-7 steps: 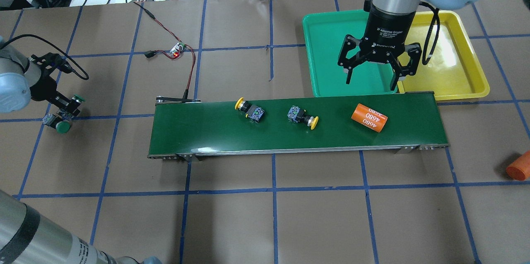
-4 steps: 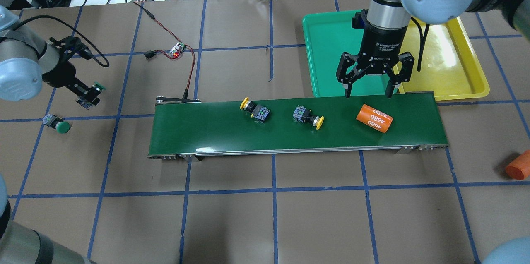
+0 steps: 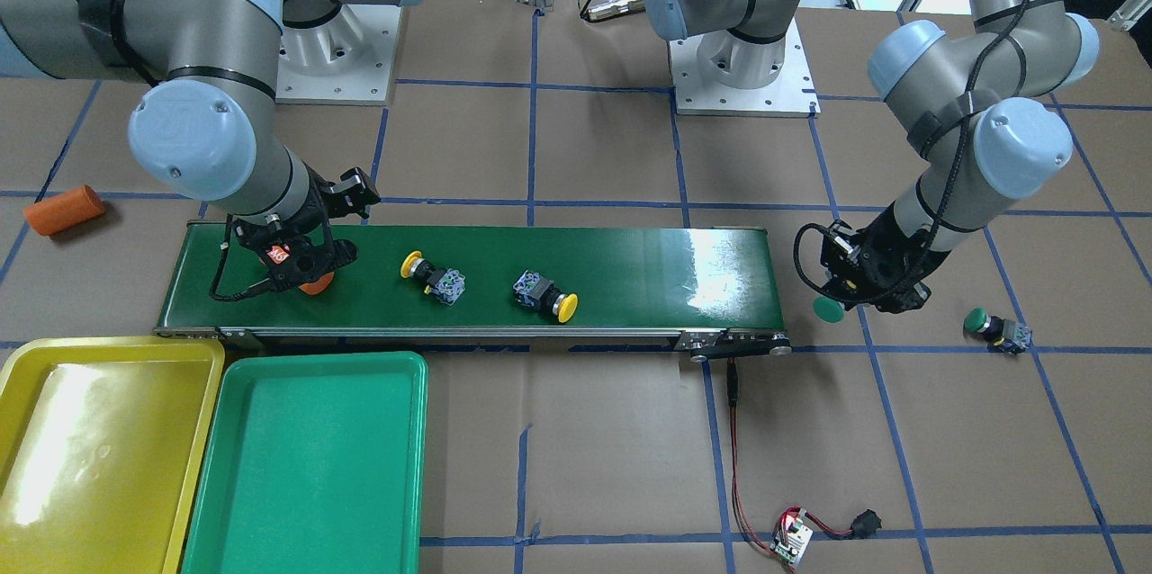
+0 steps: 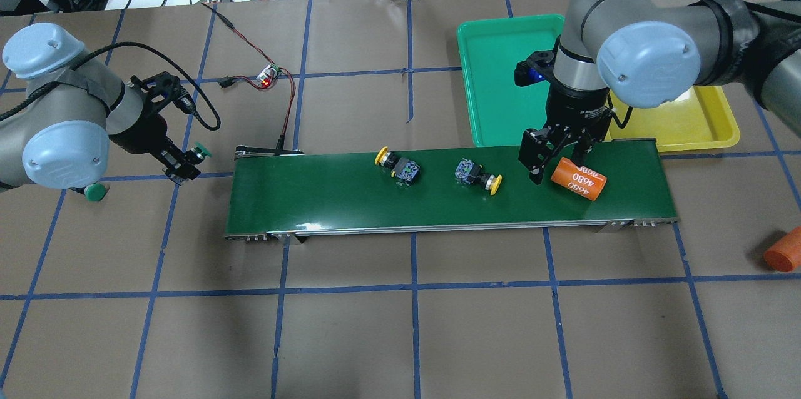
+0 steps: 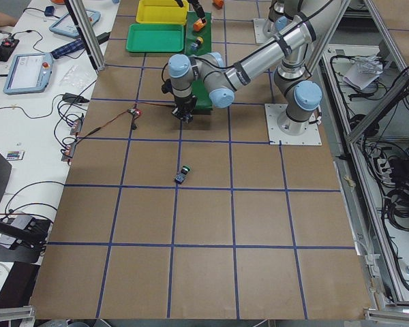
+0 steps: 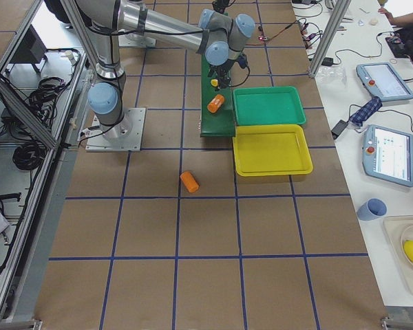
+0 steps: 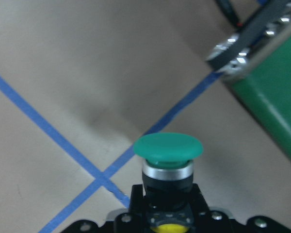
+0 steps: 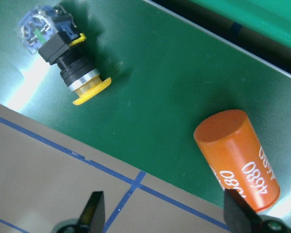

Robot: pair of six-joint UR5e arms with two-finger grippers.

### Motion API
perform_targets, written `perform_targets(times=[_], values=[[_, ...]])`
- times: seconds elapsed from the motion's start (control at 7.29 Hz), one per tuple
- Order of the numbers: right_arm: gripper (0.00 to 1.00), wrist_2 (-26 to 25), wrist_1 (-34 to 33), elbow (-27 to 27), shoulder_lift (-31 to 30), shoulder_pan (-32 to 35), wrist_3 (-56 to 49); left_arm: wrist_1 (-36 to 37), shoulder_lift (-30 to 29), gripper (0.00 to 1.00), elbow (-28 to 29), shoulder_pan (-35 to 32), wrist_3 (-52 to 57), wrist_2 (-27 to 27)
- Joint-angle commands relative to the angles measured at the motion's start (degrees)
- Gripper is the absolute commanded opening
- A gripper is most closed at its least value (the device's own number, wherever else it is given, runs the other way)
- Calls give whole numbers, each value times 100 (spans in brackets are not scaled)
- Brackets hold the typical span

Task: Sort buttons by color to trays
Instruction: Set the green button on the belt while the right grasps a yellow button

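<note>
I should keep my left gripper closed on the green-capped button and move it about 8 cm across, over the dark-green conveyor belt, before letting go, because the button's cap hangs outside the belt's end.
My left gripper [image 4: 186, 164] is shut on a green-capped button [image 4: 200, 151], held left of the belt's end; its cap shows near the middle of the left wrist view [image 7: 168, 147]. A second green button [image 4: 94, 192] lies on the table, half hidden by my left arm. Two yellow-capped buttons [image 4: 397, 165] [image 4: 479, 176] lie on the dark-green conveyor belt [image 4: 375, 205]. My right gripper [image 4: 555, 162] is open, low over the belt, beside the orange 4680 cylinder [image 4: 579, 179]. The green tray [image 4: 494, 74] and the yellow tray [image 4: 694, 121] stand behind the belt's right end; no buttons show in them.
A second orange cylinder [image 4: 782, 255] lies at the table's right edge. A small circuit board [image 4: 269, 75] with red wires runs to the belt's left end. In the right wrist view the 4680 cylinder [image 8: 235, 155] sits near one fingertip [image 8: 240, 213].
My left gripper has lifted one green button and carried it right toward the belt. My right gripper has dropped to the orange cylinder. The things on the belt have shifted right.
</note>
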Motion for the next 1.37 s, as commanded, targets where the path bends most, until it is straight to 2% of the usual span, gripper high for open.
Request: perform_targets(times=[0.0,0.14,0.27,0.41,0.55,0.69,0.82,0.96,1.24], values=[[87,-158,-159,157,-201,-25,-1322,583,285,0,-410,-893,-59,-176],[87,-158,-577,340,-324,-26,-1900,736,277,0,-455,-1334,-25,-62],[87,-132,-1364,760,-403,-69,-2558,772,312,0,-551,-1582,-33,243],[87,-114,-2434,1347,-500,-96,-3000,816,295,26,-709,-1602,-51,264],[86,-140,-3289,1771,-527,-122,-3379,1408,155,99,-849,-1602,-155,160],[85,-79,-3663,1958,-518,-227,-3896,1701,163,100,-929,-1637,-530,115],[85,78,-3718,2090,-527,-324,-4014,1661,267,100,-860,-1550,-639,89],[86,88,-3780,2152,-527,-307,-4024,1626,251,100,-686,-1314,-648,-329],[87,97,-3816,2127,-536,-272,-3980,531,198,100,182,-105,-945,-343]])
